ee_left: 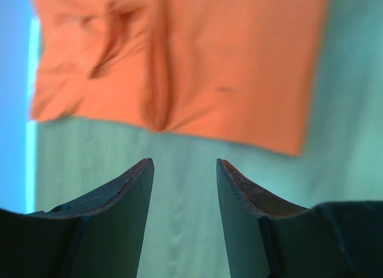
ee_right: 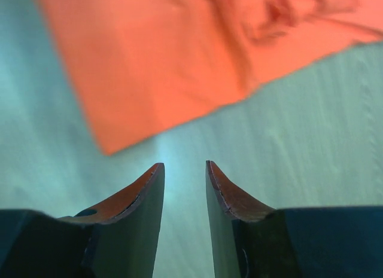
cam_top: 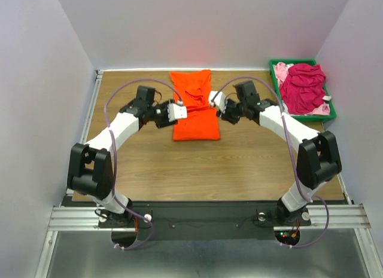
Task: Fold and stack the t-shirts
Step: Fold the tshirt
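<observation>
I need to grip the orange t-shirt next with my left gripper, at its side edge by its near corner, opposite my right gripper. Then it can be folded evenly.
The bright orange t-shirt lies folded as a tall rectangle on the table's far middle, creased near its top; it fills the top of both wrist views. My left gripper hangs at its left edge and my right gripper at its right edge. In the wrist views each gripper is open over bare table, just short of the cloth, with nothing between its fingers. The magenta t-shirt is heaped in the bin over the pale pink t-shirt.
A green plastic bin stands at the far right against the wall. Wooden tabletop stretches between the orange shirt and the arm bases. White walls close in the left, back and right sides.
</observation>
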Robot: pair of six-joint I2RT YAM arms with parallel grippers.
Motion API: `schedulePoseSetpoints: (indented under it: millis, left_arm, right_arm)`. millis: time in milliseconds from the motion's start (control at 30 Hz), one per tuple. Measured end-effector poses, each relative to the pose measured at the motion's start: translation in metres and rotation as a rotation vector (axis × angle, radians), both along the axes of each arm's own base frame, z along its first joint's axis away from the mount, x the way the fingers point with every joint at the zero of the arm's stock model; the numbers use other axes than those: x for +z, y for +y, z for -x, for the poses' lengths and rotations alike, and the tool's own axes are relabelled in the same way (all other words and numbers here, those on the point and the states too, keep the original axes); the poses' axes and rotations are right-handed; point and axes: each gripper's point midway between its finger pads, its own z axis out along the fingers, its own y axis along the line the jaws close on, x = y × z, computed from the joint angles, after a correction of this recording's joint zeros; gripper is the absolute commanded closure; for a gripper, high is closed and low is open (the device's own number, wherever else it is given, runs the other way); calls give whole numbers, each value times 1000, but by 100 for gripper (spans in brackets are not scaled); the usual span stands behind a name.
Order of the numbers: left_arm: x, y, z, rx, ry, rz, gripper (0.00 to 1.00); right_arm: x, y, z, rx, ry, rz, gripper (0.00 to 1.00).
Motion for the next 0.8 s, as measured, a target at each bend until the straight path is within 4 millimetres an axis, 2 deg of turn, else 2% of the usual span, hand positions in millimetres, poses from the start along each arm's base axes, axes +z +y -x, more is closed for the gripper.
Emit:
schedulePoseSetpoints:
  millis: [67, 133, 200, 267, 333, 467, 633, 767, 800]
  left_arm:
    - [-16, -12, 25, -38, 36, 2, 42]
    - [-43, -21, 48, -69, 79, -20, 41]
    - [-72, -24, 71, -92, 129, -65, 40]
    - [-89, -26, 86, -110, 148, -103, 40]
    - [-95, -29, 87, -116, 142, -122, 40]
    - [-104, -30, 73, -100, 109, -142, 40]
    - [-119, -28, 65, -79, 109, -169, 42]
    - [-120, -29, 59, -76, 93, -174, 51]
    - [-121, -29, 58, -74, 92, -175, 57]
  right_arm:
    - [-7, 10, 22, 47, 13, 10, 61]
    - [-26, 23, 44, 103, 55, 31, 61]
    - [-43, 31, 57, 137, 93, 50, 61]
    - [-60, 33, 61, 148, 128, 71, 61]
    - [-69, 33, 60, 149, 141, 82, 61]
    - [-93, 31, 59, 151, 177, 112, 61]
    - [-105, 30, 60, 155, 188, 128, 60]
    - [-107, 29, 60, 159, 187, 131, 61]
    - [-108, 30, 60, 161, 184, 132, 61]
